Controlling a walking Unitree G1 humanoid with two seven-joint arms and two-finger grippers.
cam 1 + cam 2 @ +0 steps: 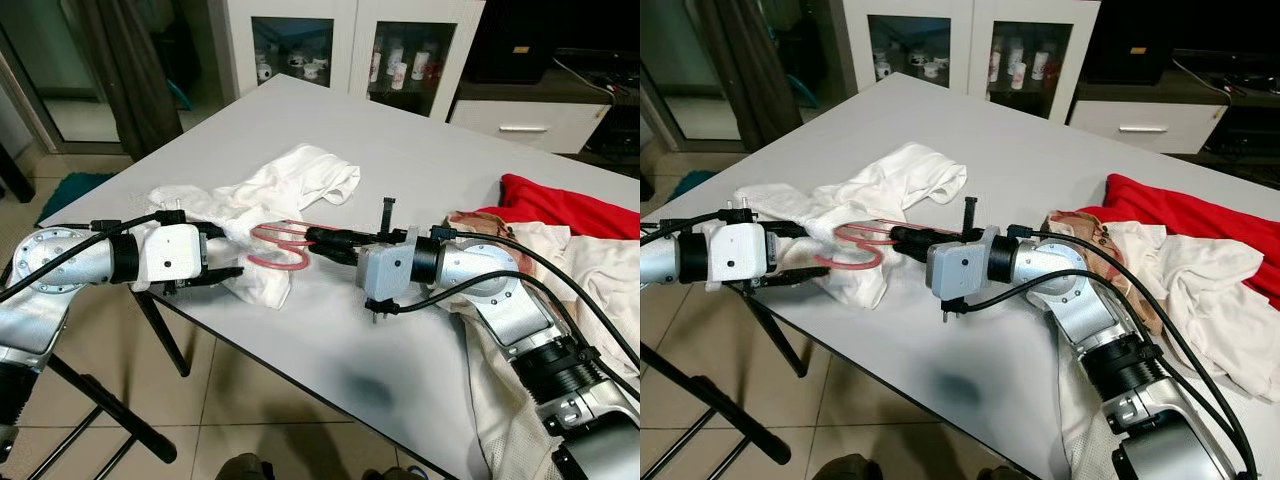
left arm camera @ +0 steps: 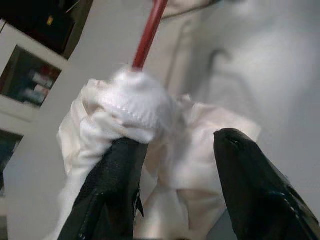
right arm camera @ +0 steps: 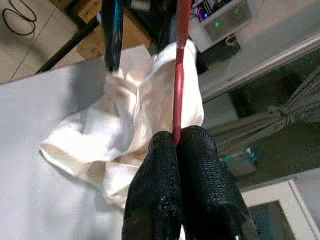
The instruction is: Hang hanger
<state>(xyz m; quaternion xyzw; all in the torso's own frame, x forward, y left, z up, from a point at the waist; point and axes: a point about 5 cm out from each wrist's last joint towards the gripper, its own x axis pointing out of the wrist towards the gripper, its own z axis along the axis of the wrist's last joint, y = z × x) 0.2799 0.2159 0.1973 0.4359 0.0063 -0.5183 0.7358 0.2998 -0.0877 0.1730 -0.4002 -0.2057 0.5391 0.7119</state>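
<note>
The left gripper should next grab the white garment by the bunched fold around the wire [image 1: 241, 251], as that fold stands up while the rest lies slack [image 1: 318, 175].
A red hanger [image 1: 281, 246] is held partly inside a crumpled white garment [image 1: 290, 185] near the front-left edge of the grey table [image 1: 420, 140]. My right gripper [image 1: 313, 241] reaches in from the right and is shut on the hanger's red wire [image 3: 179, 65]. The left gripper [image 1: 222, 255] comes from the left at the table edge. Its fingers [image 2: 112, 190] stand apart, with a bunched fold of the white garment [image 2: 137, 107] between them. The red wire [image 2: 147, 35] disappears into that fold. One end of the hanger is hidden by cloth.
A red cloth [image 1: 570, 205] and a cream garment [image 1: 590, 270] lie on the table's right side, under my right arm. A glass-door cabinet [image 1: 340, 45] and a white drawer unit [image 1: 525, 125] stand behind. Black stand legs [image 1: 100, 410] cross the floor at lower left.
</note>
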